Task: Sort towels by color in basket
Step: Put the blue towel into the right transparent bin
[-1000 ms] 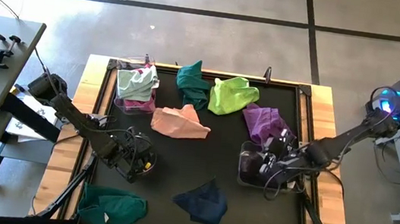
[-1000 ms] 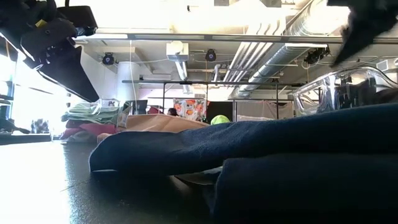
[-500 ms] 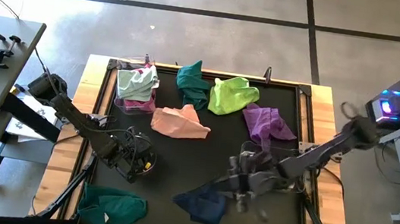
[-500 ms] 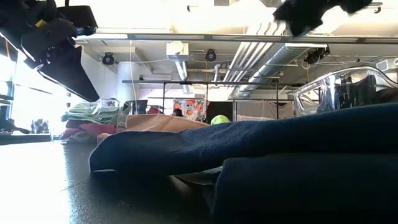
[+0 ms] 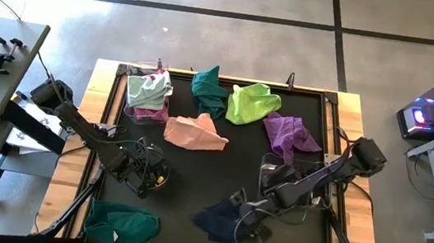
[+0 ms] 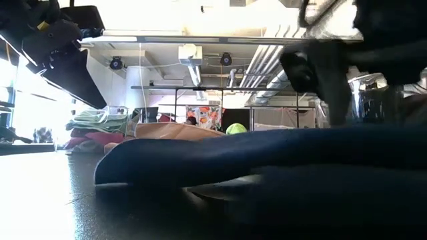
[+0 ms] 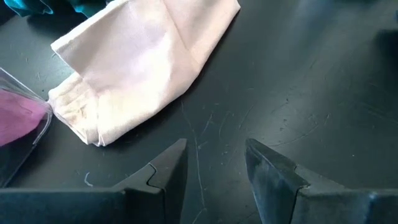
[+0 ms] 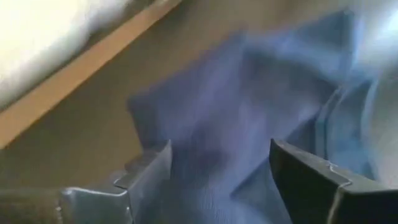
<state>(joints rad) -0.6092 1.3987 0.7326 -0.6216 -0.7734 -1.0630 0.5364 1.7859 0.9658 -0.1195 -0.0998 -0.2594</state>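
Note:
My right gripper grabs the navy towel by its raised fold (image 5: 226, 216) next, to sort it into the towel's color's basket (image 5: 284, 173).
The navy towel (image 5: 220, 220) lies crumpled near the table's near edge and fills the foreground of the low view (image 6: 220, 157). My right gripper (image 5: 241, 214) is down over its right part, open, with navy cloth (image 8: 249, 106) showing between the fingers. My left gripper (image 5: 148, 175) hovers open at the table's left, with the peach towel (image 7: 143, 62) ahead of it. The peach towel (image 5: 195, 133), a teal towel (image 5: 208, 91), the lime towel (image 5: 252, 103) and the purple towel (image 5: 288, 134) lie on the mat. Another teal towel (image 5: 121, 224) sits at the near left corner. My right gripper stands open over the navy towel, coming at it from the right and slanting down. Motion blur hides whether the fingertips (image 8: 155, 162) touch the cloth, so I cannot tell.
A clear basket (image 5: 136, 74) at the far left holds the mint towel (image 5: 148, 88) on top of magenta cloth (image 5: 150, 115). A second clear basket (image 5: 270, 171) with dark cloth stands at the right, close behind my right arm. Bare mat lies at the centre between the arms.
My right gripper has swung from above the right-hand clear basket toward the table's near-left and come down over the navy towel. The navy towel's top has flattened a little in the low view. My left arm has kept still.

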